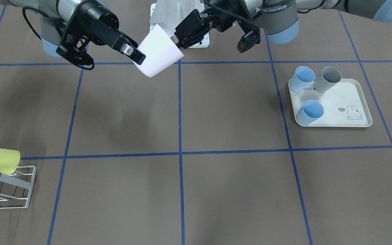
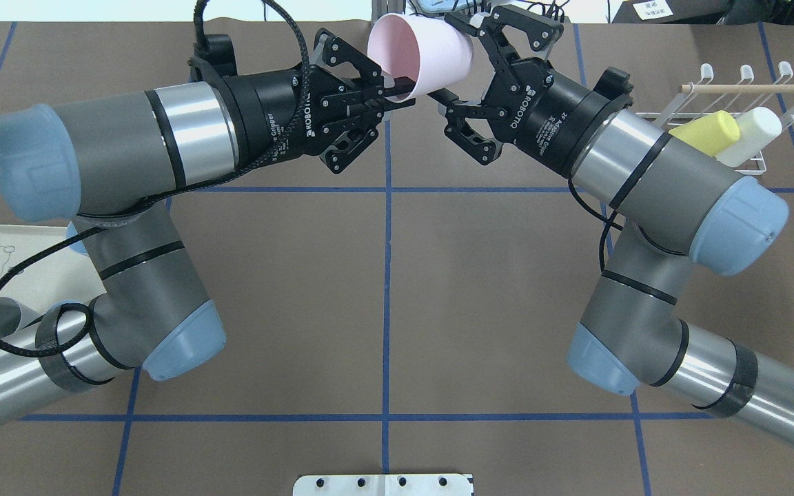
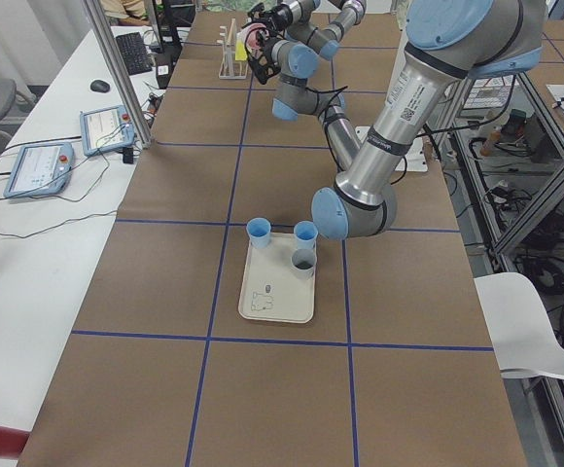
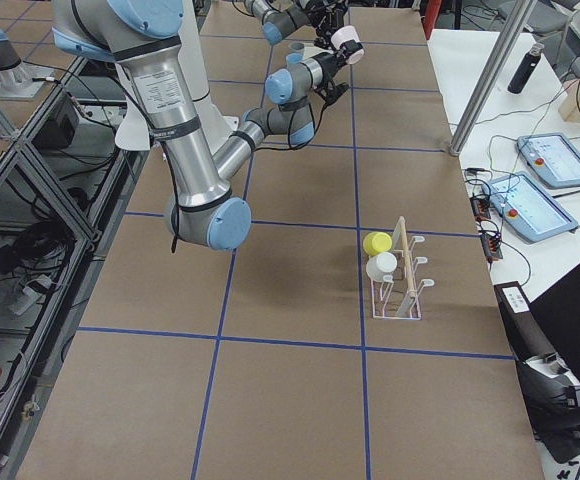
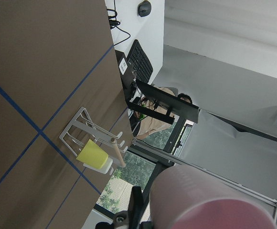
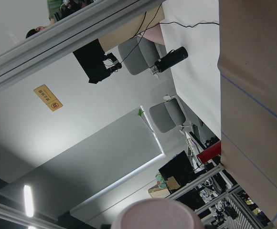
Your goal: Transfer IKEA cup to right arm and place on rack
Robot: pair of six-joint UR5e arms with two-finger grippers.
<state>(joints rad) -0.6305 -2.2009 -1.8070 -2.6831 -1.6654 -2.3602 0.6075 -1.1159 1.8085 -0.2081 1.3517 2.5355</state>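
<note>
I should next grab the pale pink cup by its base end (image 1: 146,56) with my right gripper, to take it over for the rack (image 1: 13,190).
A pale pink cup (image 2: 424,55) hangs in the air over the table's far middle, lying sideways with its mouth toward my left arm. My left gripper (image 2: 400,89) is shut on the cup's rim, one finger inside the mouth. My right gripper (image 2: 457,65) is open and straddles the cup's base end, its fingers (image 1: 135,54) close against the cup's sides. The cup also shows in the front view (image 1: 158,54) and at the bottom of both wrist views (image 5: 210,200) (image 6: 157,214). The white wire rack (image 2: 748,88) with a wooden dowel stands at the far right.
The rack holds a yellow cup (image 2: 704,131) and a white cup (image 2: 748,134). A cream rabbit-print tray (image 1: 339,98) on my left side holds two blue cups (image 1: 303,78) and a grey cup (image 1: 328,79). Blue tape lines cross the brown table.
</note>
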